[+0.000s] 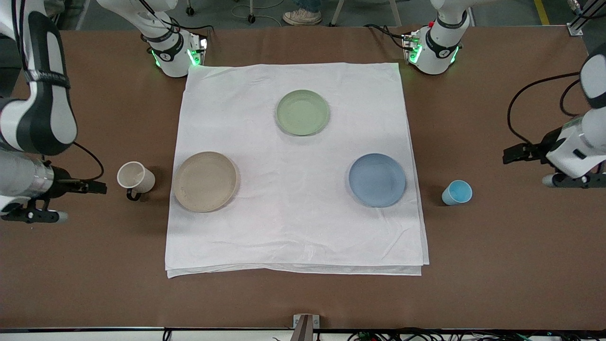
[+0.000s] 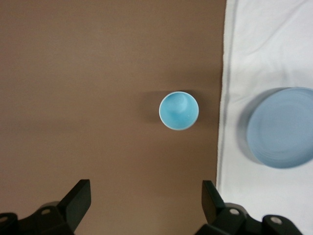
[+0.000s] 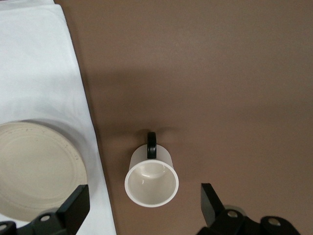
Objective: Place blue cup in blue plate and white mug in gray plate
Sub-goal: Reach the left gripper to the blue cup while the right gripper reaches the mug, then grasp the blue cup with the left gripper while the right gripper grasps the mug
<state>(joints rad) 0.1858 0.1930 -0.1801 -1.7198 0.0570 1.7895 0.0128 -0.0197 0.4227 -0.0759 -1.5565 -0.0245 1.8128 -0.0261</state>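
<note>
My right gripper will next grab the white mug by its black handle (image 1: 133, 195), so that it can put the mug in the gray plate (image 1: 205, 181).
The white mug (image 1: 136, 178) with a black handle stands on the brown table beside the beige plate (image 1: 205, 181), toward the right arm's end. My right gripper (image 1: 35, 214) hangs above the table near the mug, open and empty. In the right wrist view its fingers (image 3: 73, 205) spread wide either side of the mug (image 3: 151, 181). The blue cup (image 1: 457, 192) stands upright beside the blue plate (image 1: 377, 179), toward the left arm's end. My left gripper (image 1: 570, 180) hangs near it, open and empty. In the left wrist view the cup (image 2: 179, 110) lies well ahead of its fingers (image 2: 76, 200).
The beige and blue plates lie on a white cloth (image 1: 293, 227) in the middle of the table. A pale green plate (image 1: 302, 112) lies on the cloth nearer the robot bases. The cloth's edge (image 2: 222, 122) runs between the cup and the blue plate (image 2: 283, 128).
</note>
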